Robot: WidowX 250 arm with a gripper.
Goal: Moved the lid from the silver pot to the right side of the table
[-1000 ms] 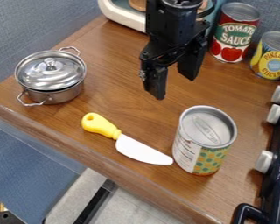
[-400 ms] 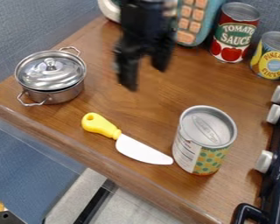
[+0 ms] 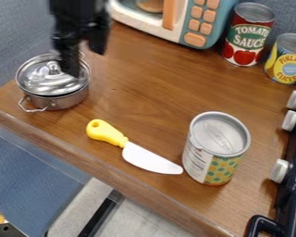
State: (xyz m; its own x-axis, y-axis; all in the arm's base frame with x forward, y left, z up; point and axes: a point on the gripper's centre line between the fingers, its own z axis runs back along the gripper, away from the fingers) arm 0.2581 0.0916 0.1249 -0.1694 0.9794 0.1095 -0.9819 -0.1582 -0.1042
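Observation:
My gripper needs to pick up the lid by its knob next. Then it can move the lid off the silver pot to the right side of the table.
The black gripper hangs over the right part of the silver pot at the left of the table, its two fingers spread apart with nothing seen between them. One finger overlaps the lid in view, just right of its knob; whether it touches the lid I cannot tell. The shiny lid rests on the silver pot, which stands near the table's left edge. Bare wood of the table lies to the right of the pot.
A yellow-handled toy knife lies at the front middle, beside a large can. Behind stand a toy microwave, a tomato can and a pineapple can. The stove borders the right edge.
The gripper has moved left across the table, from the back middle to above the pot, uncovering more of the microwave. Pot, lid, knife and cans have stayed in place.

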